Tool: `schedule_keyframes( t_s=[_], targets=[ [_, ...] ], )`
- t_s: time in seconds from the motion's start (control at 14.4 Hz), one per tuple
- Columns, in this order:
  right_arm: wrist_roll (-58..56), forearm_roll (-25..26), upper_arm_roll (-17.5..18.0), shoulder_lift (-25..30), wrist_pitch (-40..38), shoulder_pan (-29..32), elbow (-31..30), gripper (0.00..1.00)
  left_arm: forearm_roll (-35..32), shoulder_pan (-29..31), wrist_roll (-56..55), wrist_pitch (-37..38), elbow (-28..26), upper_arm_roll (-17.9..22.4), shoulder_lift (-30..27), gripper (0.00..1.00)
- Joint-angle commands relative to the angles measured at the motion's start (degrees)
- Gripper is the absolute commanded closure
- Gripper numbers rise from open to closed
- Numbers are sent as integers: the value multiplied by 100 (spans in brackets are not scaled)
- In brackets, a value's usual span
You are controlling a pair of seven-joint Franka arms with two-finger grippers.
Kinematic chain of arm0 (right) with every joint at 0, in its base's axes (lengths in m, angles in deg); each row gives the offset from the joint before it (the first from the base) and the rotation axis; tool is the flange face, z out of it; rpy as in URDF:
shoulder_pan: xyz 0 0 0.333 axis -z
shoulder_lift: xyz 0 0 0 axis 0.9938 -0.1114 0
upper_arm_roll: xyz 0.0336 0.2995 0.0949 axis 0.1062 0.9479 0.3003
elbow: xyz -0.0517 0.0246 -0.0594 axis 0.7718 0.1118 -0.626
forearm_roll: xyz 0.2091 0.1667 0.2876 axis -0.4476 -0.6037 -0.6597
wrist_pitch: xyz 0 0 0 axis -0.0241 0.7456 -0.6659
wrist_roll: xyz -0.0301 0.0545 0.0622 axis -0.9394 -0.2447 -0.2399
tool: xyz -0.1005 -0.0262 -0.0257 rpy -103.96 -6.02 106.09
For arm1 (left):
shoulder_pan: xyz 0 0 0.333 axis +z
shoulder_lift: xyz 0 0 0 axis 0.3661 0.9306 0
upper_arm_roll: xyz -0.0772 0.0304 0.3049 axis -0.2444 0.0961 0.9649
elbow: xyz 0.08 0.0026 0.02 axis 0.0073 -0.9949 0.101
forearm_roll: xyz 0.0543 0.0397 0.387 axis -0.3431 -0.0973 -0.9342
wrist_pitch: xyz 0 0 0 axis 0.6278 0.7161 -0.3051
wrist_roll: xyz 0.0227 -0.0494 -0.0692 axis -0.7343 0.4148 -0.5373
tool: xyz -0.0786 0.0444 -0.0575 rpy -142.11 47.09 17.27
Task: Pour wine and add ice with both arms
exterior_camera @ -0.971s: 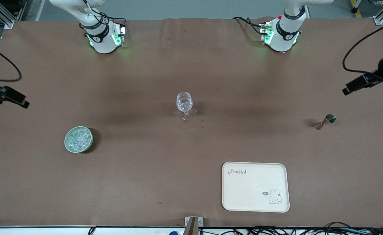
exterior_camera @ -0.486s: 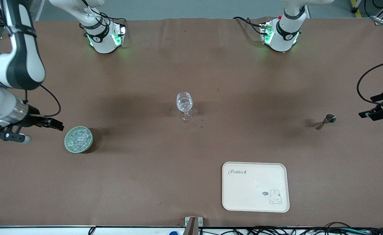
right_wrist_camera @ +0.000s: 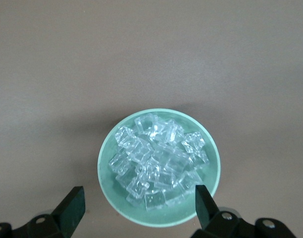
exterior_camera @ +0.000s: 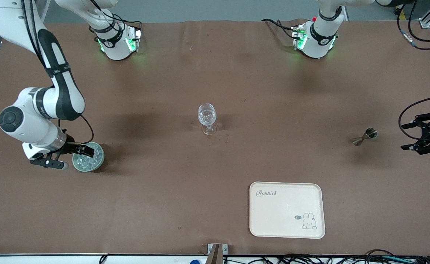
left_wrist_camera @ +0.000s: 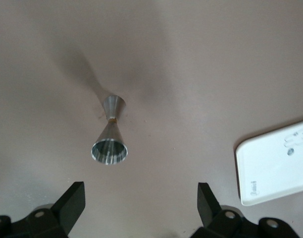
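Observation:
My left gripper grabs the steel jigger by its narrow middle [exterior_camera: 363, 136] next, to pour the wine into the stemmed glass [exterior_camera: 207, 116].
A pale green bowl [exterior_camera: 88, 165] [right_wrist_camera: 104, 168] heaped with ice [exterior_camera: 89, 157] [right_wrist_camera: 159, 161] stands toward the right arm's end of the table. My right gripper [exterior_camera: 86, 150] [right_wrist_camera: 138, 201] hangs open over the bowl's edge, with nothing between its fingers. A clear stemmed glass [exterior_camera: 207, 116] stands mid-table. A small steel jigger [exterior_camera: 365, 136] [left_wrist_camera: 110, 139] stands toward the left arm's end. My left gripper [exterior_camera: 409, 136] [left_wrist_camera: 139, 196] is open and empty, facing the jigger from a short gap away. The wine is out of view.
A cream tray [exterior_camera: 253, 209] [left_wrist_camera: 275, 168] printed with a rabbit lies near the front camera's edge of the table. Brown mat covers the table. Both arm bases stand along the edge farthest from the front camera.
The right arm has swung in from the table's end. The right gripper has come over the ice bowl. The left gripper has moved toward the jigger.

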Motion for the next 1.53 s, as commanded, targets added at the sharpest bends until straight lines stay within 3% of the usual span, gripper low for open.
schedule_keyframes(
  t_s=[0.0, 0.21, 0.9, 1.11, 1.46],
  targets=[
    [-190, -37, -11, -28, 83, -26, -42, 20, 109, -33, -183, 124, 94, 69, 169, 0],
    [-498, -37, -20, -220, 406, 53, -33, 39, 511, 213, -174, 195, 85, 69, 519, 0],
    [-499, -37, -20, -494, 627, 62, -42, 39, 2094, 740, 185, 941, 76, 78, 1794, 0],
    [-464, -55, -20, -520, 636, 62, -33, 44, 2638, 995, 326, 1633, 85, 69, 2224, 0],
    [-349, -81, -20, -555, 557, 27, -25, 48, 2973, 1110, 837, 2066, -72, 61, 2489, 0]
  ],
)
